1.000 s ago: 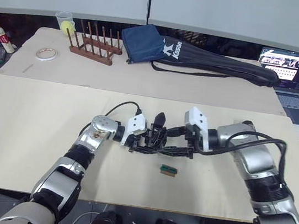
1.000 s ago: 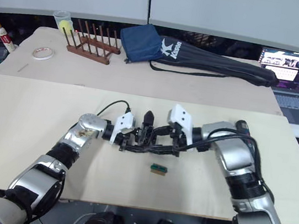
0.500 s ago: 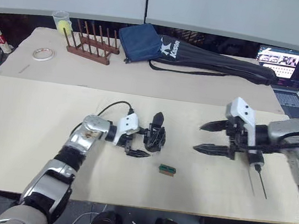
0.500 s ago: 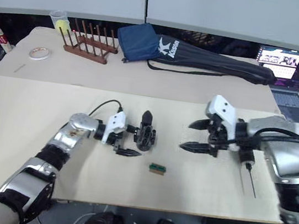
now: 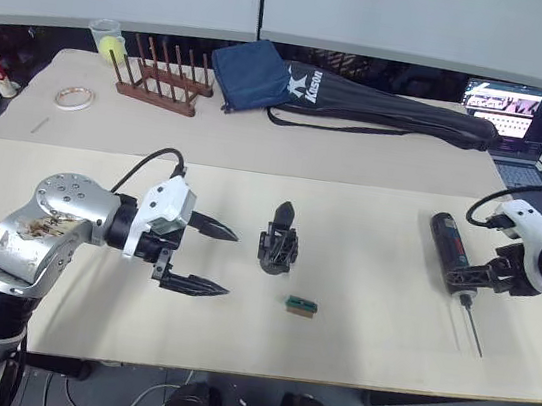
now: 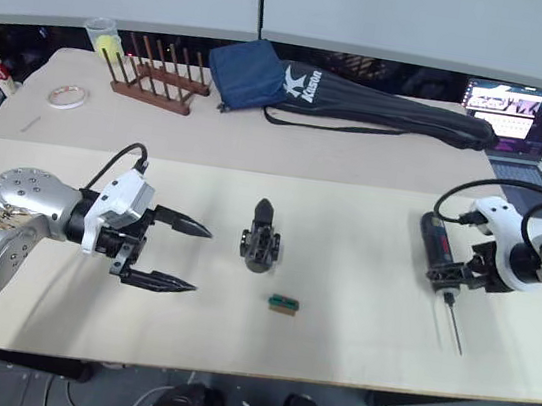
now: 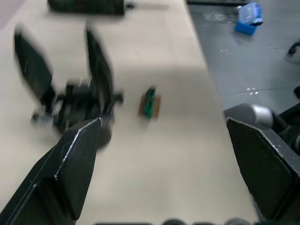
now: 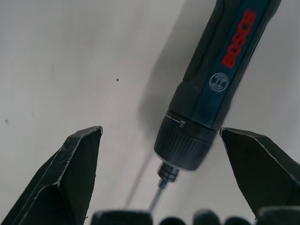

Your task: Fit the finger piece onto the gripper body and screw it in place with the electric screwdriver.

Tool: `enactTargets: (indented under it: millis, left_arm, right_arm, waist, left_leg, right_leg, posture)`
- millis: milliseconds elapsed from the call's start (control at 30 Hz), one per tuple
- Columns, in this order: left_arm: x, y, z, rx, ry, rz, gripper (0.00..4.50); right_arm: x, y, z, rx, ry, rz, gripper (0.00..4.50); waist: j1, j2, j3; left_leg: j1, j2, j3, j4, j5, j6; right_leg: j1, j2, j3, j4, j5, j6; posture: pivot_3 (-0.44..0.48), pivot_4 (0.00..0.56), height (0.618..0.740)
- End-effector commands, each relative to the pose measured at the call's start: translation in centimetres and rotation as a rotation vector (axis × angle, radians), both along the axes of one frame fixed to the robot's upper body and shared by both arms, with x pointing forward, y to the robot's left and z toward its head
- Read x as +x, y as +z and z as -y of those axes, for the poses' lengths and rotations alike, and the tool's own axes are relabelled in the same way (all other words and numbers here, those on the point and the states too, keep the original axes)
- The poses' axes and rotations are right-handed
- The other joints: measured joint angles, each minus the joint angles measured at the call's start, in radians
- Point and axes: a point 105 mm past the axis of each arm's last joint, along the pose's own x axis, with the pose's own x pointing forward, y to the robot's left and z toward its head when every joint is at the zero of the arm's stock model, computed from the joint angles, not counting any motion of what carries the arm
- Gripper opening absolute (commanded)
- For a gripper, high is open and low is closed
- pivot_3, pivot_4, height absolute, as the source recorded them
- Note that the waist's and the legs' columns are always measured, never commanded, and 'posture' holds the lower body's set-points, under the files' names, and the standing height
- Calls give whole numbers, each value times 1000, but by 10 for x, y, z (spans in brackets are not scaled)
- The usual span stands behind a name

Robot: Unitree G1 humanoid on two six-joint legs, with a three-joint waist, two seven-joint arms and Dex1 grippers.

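Note:
I will next grab the screwdriver with my right gripper by its ribbed chuck end (image 5: 464,283), which leaves the electric screwdriver's thin bit (image 5: 474,330) free to drive the screw.
The gripper body (image 5: 278,247) stands upright mid-table. In the left wrist view (image 7: 77,105) two pointed black wedges rise from it; I cannot tell the finger piece from the body's own finger. My left gripper (image 5: 230,263) hangs open to its left, about a hand's width away, holding nothing. The electric screwdriver (image 5: 449,250) lies flat at the right, its thin bit pointing toward the front edge. My right gripper (image 8: 159,130) is open, one finger on each side of the screwdriver's (image 8: 211,84) chuck end, not closed on it.
A small green block (image 5: 303,307) lies in front of the gripper body. On the back table are a long black zipped bag (image 5: 394,114), a blue pouch (image 5: 259,72), a wooden peg rack (image 5: 162,82), a tape roll (image 5: 71,94) and a laptop (image 5: 511,111).
Both grippers have left the gripper body. The left arm drew back to the left and opened wide; the right arm swung right to the screwdriver.

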Motion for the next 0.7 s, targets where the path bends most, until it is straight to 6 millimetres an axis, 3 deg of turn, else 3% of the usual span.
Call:
enactTargets:
  millis: [33, 167, 300, 433, 600, 700]
  left_arm:
    - [-10, 20, 7, -30, -29, 48, 4500]
    - [-14, 29, 13, -37, -39, 79, 4500]
    - [-15, 34, 15, -45, -41, 92, 4500]
    - [-13, 36, 15, -46, -34, 101, 4500]
    - [-13, 31, 13, -24, -42, 100, 4500]
    - [-18, 23, 14, 13, -83, 100, 4500]
  right_arm:
    - [8, 0, 8, -3, -93, -7, 4461]
    - [16, -15, 11, -21, -121, -40, 4461]
    - [16, -25, 15, -74, -42, -59, 3301]
    - [18, -17, 14, -102, 95, -29, 2021]
    - [6, 8, 4, -191, 561, 57, 1899]
    - [-3, 6, 5, -232, 652, 45, 1899]
  waist:
    - [2, 0, 0]
    - [3, 0, 0]
    - [2, 0, 0]
    - [0, 0, 0]
    - [6, 7, 6]
    - [8, 9, 8]
  left_leg:
    - [0, 0, 0, 0, 0, -1]
    - [1, 0, 0, 0, 1, -2]
    - [1, 0, 0, 0, 1, -2]
    - [2, 0, 0, 0, 2, -3]
    - [2, 0, 0, 0, 2, -3]
    - [2, 0, 1, 0, 2, -4]
  right_leg:
    - [0, 1, 0, 0, 0, 0]
    - [2, 3, 0, 0, 0, 0]
    - [2, 3, 0, 0, 0, 0]
    - [2, 4, 1, 0, 0, 0]
    - [2, 4, 1, 0, 0, 1]
    - [2, 4, 1, 1, -1, 1]
  posture:
    - [0, 150, 740]
    - [0, 150, 740]
    - [0, 150, 740]
    - [0, 150, 740]
    - [0, 150, 740]
    - [0, 150, 740]
